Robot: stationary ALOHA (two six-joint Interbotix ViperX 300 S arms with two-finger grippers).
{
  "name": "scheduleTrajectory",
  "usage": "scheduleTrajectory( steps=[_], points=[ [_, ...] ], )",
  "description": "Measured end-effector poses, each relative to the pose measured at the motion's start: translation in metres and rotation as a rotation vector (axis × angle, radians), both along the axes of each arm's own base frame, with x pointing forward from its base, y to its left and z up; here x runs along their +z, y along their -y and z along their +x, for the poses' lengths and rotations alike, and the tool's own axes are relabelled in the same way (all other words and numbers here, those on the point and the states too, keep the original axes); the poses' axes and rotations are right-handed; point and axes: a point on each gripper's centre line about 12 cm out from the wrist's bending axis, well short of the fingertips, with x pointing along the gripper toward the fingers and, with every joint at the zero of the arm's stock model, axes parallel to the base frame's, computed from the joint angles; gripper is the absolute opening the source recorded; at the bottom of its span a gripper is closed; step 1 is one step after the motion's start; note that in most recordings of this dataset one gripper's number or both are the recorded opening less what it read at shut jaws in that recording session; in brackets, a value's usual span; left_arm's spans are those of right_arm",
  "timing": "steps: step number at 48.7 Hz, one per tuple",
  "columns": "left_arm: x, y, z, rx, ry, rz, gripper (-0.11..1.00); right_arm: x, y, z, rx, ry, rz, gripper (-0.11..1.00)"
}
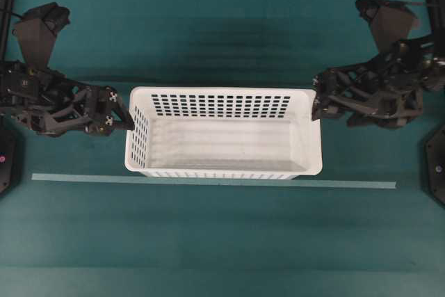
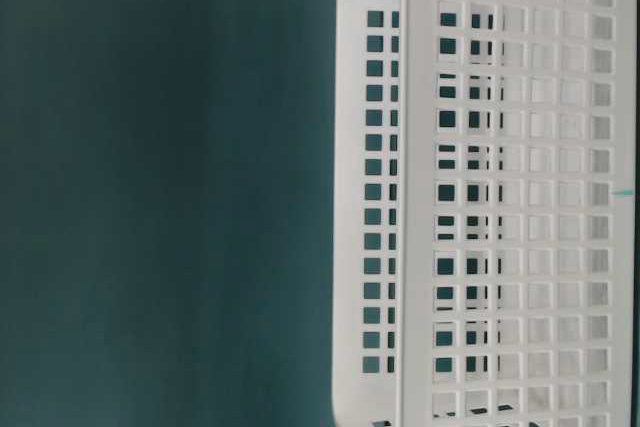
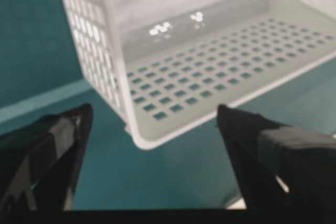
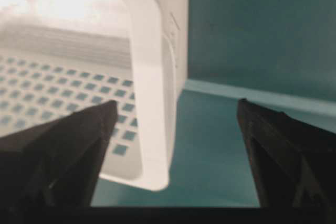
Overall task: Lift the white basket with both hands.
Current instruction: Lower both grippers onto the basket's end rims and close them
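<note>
My right gripper should grab the rim of the basket's short end (image 1: 312, 133) next, to lift the white basket (image 1: 222, 142) with both hands.
The white basket (image 1: 222, 142) stands empty on the teal table, long side left to right. My left gripper (image 1: 127, 122) is at its left end wall, open. In the left wrist view the left gripper (image 3: 153, 111) has its jaws wide apart, with the corner of the basket (image 3: 210, 61) just ahead of the gap, untouched. My right gripper (image 1: 317, 106) is at the basket's right end by the back corner, open. In the right wrist view the right gripper (image 4: 176, 106) straddles the rim of the basket (image 4: 149, 77) with clear gaps on both sides. The slotted wall of the basket (image 2: 520, 197) fills the right half of the table-level view.
A pale tape line (image 1: 208, 181) runs across the table just in front of the basket. Black arm bases sit at the right edge (image 1: 434, 165) and the left edge (image 1: 5, 158). The arms' shoulders stand at the back corners.
</note>
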Motion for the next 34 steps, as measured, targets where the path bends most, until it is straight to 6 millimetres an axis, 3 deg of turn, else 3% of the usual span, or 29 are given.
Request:
scheduleTrajectory(
  steps=[18, 34],
  points=[
    [-0.040, 0.004, 0.020, 0.026, -0.118, -0.042, 0.95, -0.032, -0.012, 0.025, 0.003, -0.050, 0.024, 0.94],
    [-0.080, -0.003, 0.040, 0.042, -0.174, -0.047, 0.95, -0.058, -0.005, 0.036, 0.008, -0.084, -0.013, 0.94]
  ],
)
